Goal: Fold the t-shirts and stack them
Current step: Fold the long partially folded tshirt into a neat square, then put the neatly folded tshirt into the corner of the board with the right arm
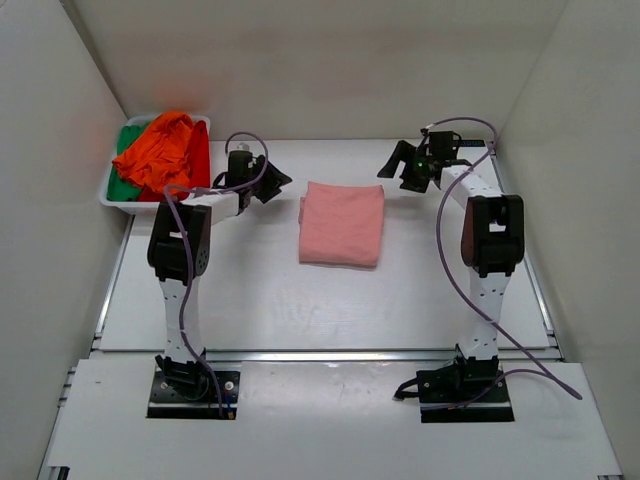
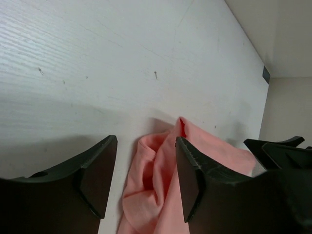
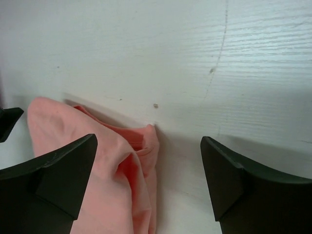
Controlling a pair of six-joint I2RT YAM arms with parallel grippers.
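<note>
I should stack the folded salmon-pink t-shirt (image 1: 340, 223), so my right gripper will next grab it and move it to the far right corner of the table.
A salmon-pink t-shirt (image 1: 340, 223) lies folded into a rectangle mid-table. My left gripper (image 1: 273, 184) hovers by its far left corner. In the left wrist view that gripper (image 2: 145, 178) is open, with a bunched pink corner (image 2: 151, 195) lying between the fingers and not pinched. My right gripper (image 1: 396, 163) is off the far right corner. In the right wrist view it (image 3: 148, 180) stands wide open, the pink corner (image 3: 131, 165) between its fingers. The bright orange t-shirt (image 1: 160, 150) is heaped with the red (image 1: 200, 158) and green (image 1: 125, 187) ones at back left.
A white tray (image 1: 112, 197) at the back left holds the heaped shirts. White walls close in the table on the left, back and right. Purple cables loop off both arms. The right gripper's dark tip (image 2: 280, 148) shows in the left wrist view.
</note>
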